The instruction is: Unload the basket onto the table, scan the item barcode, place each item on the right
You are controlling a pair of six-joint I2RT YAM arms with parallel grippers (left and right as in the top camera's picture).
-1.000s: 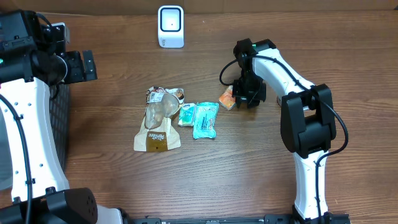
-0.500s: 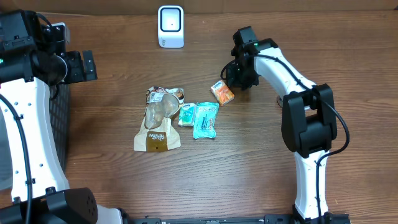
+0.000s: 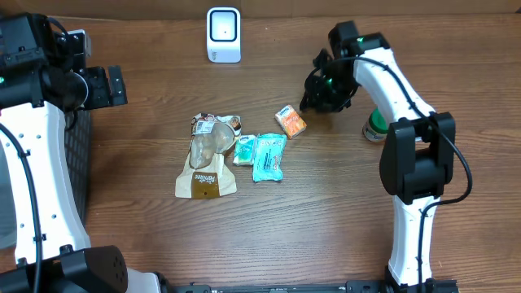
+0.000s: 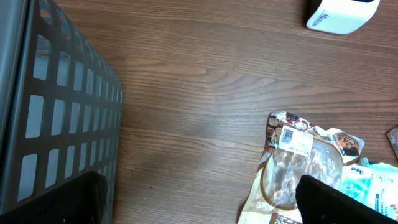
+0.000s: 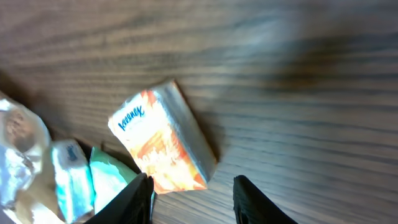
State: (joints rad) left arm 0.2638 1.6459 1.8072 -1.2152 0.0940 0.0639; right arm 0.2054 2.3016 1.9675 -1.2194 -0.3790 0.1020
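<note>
The robot's right hand needs to grab the orange tissue pack (image 3: 291, 121) by its nearest end corner next, so the pack's broad sides stay uncovered and the barcode can be scanned.
A small orange tissue pack (image 3: 291, 121) lies flat on the wooden table, right of the other packets; the right wrist view shows the tissue pack (image 5: 163, 141) close up, with its printed face up. My right gripper (image 3: 324, 91) hangs just up and right of it, jaws apart, with nothing between them (image 5: 193, 186); the pack's lower corner lies near the left fingertip. The white barcode scanner (image 3: 223, 34) stands at the back centre, also in the left wrist view (image 4: 341, 14). At the far left my left gripper (image 3: 114, 86) is wide open and empty (image 4: 199, 205).
A brown snack pouch (image 3: 207, 159), a small green packet (image 3: 244, 150) and a teal packet (image 3: 269, 156) lie mid-table. A green-and-white round object (image 3: 376, 129) sits by the right arm. A black mesh basket (image 4: 56, 112) stands at the left edge.
My right gripper shifted the tissue pack slightly back and left, let it go, and pulled away up and to the back with its jaws wider. The left arm stayed still.
</note>
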